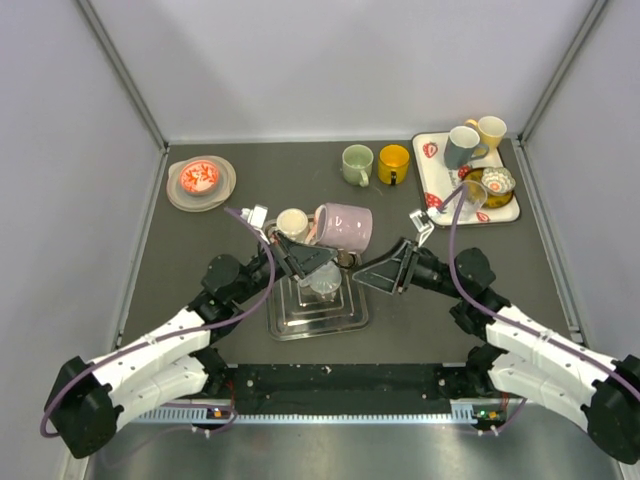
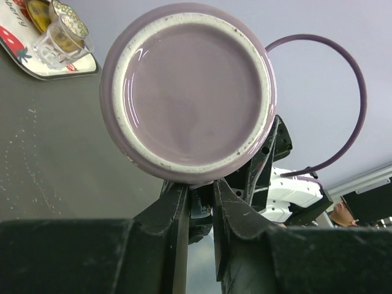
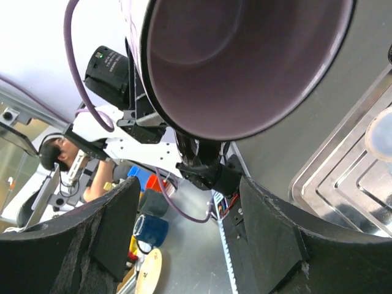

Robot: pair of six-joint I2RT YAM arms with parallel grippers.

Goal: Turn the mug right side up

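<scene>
My right gripper reaches the lilac mug next and takes its handle from the side of the mug's opening. That leaves the mug's base free to set it upright.
A lilac mug [image 1: 343, 225] hangs on its side in the air above a steel tray [image 1: 345, 316]. My left gripper [image 1: 316, 254] is shut on its lower edge or handle. In the left wrist view the mug's round base [image 2: 190, 92] fills the frame, and the fingers [image 2: 174, 211] pinch just under it. My right gripper [image 1: 378, 268] is open and empty, just right of the mug. The right wrist view looks into the mug's open mouth [image 3: 245, 61]. Its fingers [image 3: 113, 229] stand wide apart below the mug and do not touch it.
An upturned glass [image 1: 323, 282] stands on the steel tray under the mug. A cream mug [image 1: 292, 223] is beside my left gripper. Green [image 1: 357, 164] and yellow [image 1: 393, 164] mugs stand at the back. A white tray [image 1: 432, 180] of cups is back right. A plate with a red bowl [image 1: 200, 180] is back left.
</scene>
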